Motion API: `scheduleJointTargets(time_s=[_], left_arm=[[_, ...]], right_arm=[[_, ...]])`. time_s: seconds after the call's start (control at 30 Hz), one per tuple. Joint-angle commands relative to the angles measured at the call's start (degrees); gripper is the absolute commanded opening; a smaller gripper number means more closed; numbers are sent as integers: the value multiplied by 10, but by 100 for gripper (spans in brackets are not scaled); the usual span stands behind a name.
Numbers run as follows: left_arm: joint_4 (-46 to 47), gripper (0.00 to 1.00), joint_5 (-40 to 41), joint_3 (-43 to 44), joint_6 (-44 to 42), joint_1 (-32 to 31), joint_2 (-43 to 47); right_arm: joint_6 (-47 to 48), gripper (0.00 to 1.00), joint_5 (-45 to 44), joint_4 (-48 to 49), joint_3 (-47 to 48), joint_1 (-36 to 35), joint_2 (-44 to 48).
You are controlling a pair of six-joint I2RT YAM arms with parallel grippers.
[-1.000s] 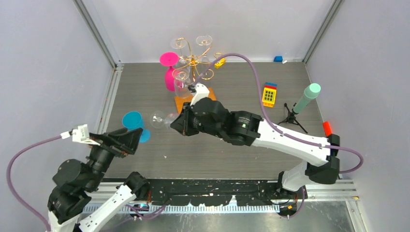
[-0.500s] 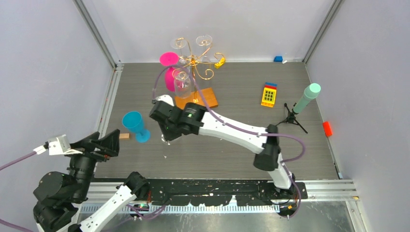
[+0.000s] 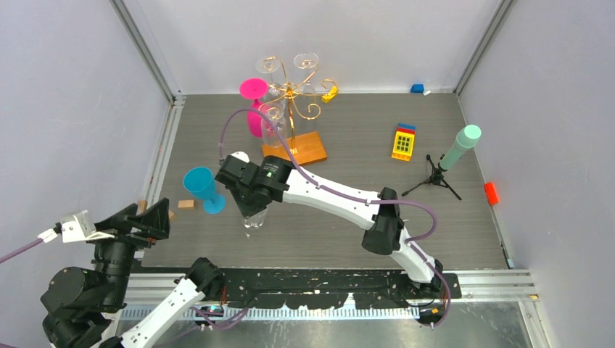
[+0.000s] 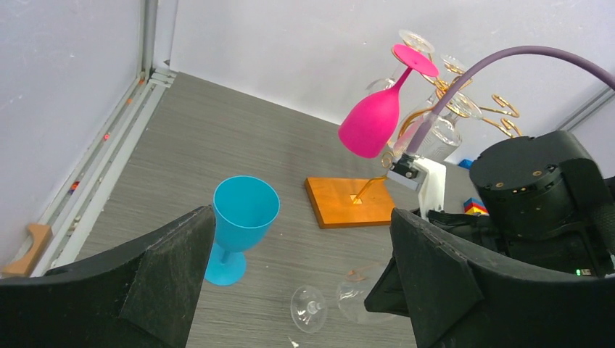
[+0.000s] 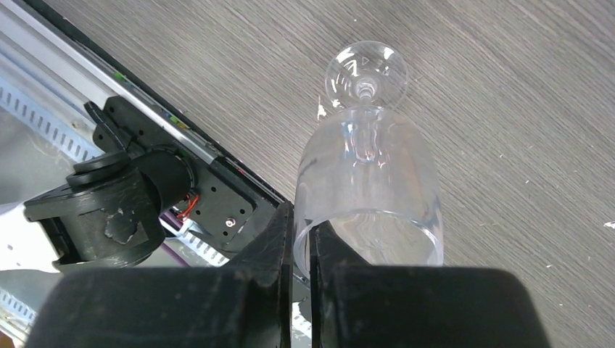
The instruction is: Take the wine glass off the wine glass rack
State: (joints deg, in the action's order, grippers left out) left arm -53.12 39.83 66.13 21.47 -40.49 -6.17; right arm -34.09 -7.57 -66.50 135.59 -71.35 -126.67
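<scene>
The foot of my wine glass is down on the flat, free table, and the glass is upright enough to stand by itself. It's time for my right gripper to open and let go of the glass.
The gold wire wine glass rack (image 3: pixel 291 90) stands on its orange-brown wooden base (image 3: pixel 294 151) at the back; it also shows in the left wrist view (image 4: pixel 355 201). My right gripper (image 3: pixel 250 203) is shut on the rim of a clear wine glass (image 3: pixel 254 220), one finger inside the bowl and one outside (image 5: pixel 301 225). The glass (image 5: pixel 370 181) is upright enough to stand, foot pointing away from the gripper, low in front of the rack (image 4: pixel 341 301). I cannot tell if it touches the table. My left gripper (image 3: pixel 145 221) is open and empty at the near left (image 4: pixel 302 217).
A blue goblet (image 3: pixel 201 188) stands just left of the held glass. A pink glass (image 3: pixel 254 101) and clear glasses (image 3: pixel 272 119) hang on the rack. A small wooden block (image 3: pixel 186 204), a black tripod with a mint cylinder (image 3: pixel 450 159) and toy blocks (image 3: pixel 404 142) sit around.
My right arm carried the clear glass away from the rack toward the near left and lowered it beside the blue goblet. My left arm drew back toward the near left corner.
</scene>
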Motion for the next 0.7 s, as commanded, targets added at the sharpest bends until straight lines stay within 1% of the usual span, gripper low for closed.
scheduleJointTargets(time_s=[0.0, 0.2, 0.27, 0.47, 0.67], left_arm=[[9, 93, 5, -7, -15, 0, -4], [13, 93, -6, -19, -10, 0, -13], [14, 93, -8, -22, -7, 0, -16], [11, 93, -7, -27, 1, 0, -19], [9, 93, -6, -27, 6, -1, -23]], right_arm=[[17, 3, 21, -16, 35, 5, -13], [45, 20, 9, -51, 82, 7, -47], [55, 23, 3, -55, 96, 8, -52], [91, 36, 5, -36, 113, 9, -59], [108, 39, -12, 12, 120, 14, -56]])
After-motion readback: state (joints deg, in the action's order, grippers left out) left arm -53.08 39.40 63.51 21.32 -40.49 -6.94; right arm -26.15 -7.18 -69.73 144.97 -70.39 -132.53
